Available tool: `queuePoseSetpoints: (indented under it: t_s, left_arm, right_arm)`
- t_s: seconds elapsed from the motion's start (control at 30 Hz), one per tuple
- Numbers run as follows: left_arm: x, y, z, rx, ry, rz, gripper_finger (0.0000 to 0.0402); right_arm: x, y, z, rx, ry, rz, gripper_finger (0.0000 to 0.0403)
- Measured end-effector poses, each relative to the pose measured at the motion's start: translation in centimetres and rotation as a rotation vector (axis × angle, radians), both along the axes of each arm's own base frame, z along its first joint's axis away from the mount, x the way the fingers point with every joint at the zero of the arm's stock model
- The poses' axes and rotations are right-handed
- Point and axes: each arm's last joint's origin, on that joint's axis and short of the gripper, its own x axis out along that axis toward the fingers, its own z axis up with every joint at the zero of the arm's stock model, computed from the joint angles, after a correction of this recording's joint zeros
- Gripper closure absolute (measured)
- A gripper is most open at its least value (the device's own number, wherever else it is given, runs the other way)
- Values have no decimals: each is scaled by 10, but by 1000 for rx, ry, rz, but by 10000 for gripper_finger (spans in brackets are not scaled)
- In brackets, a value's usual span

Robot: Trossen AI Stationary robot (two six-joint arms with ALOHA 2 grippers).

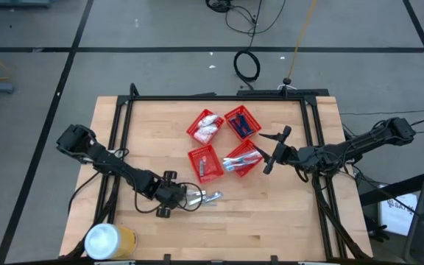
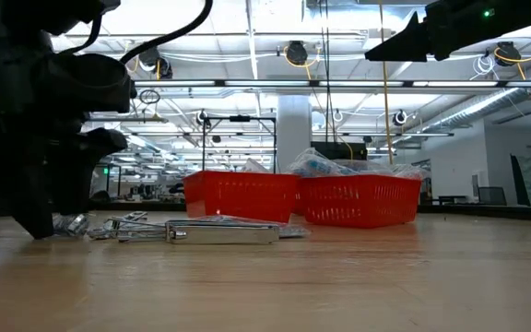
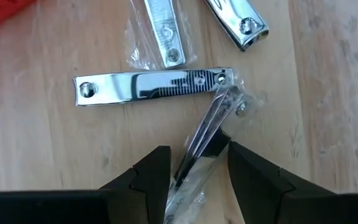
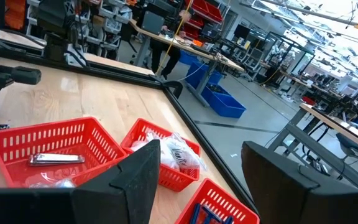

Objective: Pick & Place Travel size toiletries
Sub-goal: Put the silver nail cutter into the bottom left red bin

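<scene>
I should grab the wrapped nail clipper by its dark middle (image 3: pixel 214 144) with my left gripper next. Then I can put it in the red basket with the clipper.
The toiletries on the table are silvery nail clippers (image 3: pixel 154 86) in clear wrappers, mostly lying flat on the wood near the table's middle, just in front of the baskets (image 1: pixel 209 196). My left gripper (image 3: pixel 199 168) is low over them and open, its fingers on either side of one wrapped clipper (image 3: pixel 205 138) that stands on its narrow edge. In the low view the left gripper (image 2: pixel 49 184) sits just left of the clippers (image 2: pixel 221 231). My right gripper (image 1: pixel 273 152) hovers open, high above the red baskets' right side, holding nothing. My left gripper comes at the on-edge clipper slanting down from the table's left, with its fingers along the clipper's length. The clipper's wrapped end (image 3: pixel 182 186) lies close against one finger (image 3: pixel 151 177), and a gap shows to the other finger (image 3: pixel 253 174). Whether it truly touches, I cannot tell.
Four red mesh baskets (image 1: pixel 235 173) sit mid-table: white sachets (image 1: pixel 209 126), dark blue razors (image 1: pixel 243 121), clippers (image 1: pixel 241 160) and one more (image 1: pixel 203 163). A yellow can with a white lid (image 1: pixel 109 241) stands at the near left corner. Bare wood lies near and right of the clippers.
</scene>
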Motion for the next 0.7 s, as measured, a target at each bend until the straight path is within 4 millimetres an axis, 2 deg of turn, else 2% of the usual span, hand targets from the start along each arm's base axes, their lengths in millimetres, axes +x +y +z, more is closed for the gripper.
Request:
queuePoseSetpoints:
  t_s: [0.17,0.37,0.5,0.6,0.7]
  left_arm:
    - [1,0,-4,8,-5,30,243]
    - [1,0,-5,-83,3,327,243]
    - [0,1,-5,-115,12,454,243]
    - [0,1,-5,-132,9,502,243]
    - [2,1,-5,-126,-20,477,243]
  right_arm:
    - [0,0,0,0,0,0,190]
    - [0,0,0,0,0,0,190]
    - [0,0,0,0,0,0,190]
    - [0,0,0,0,0,0,190]
    - [0,0,0,0,0,0,190]
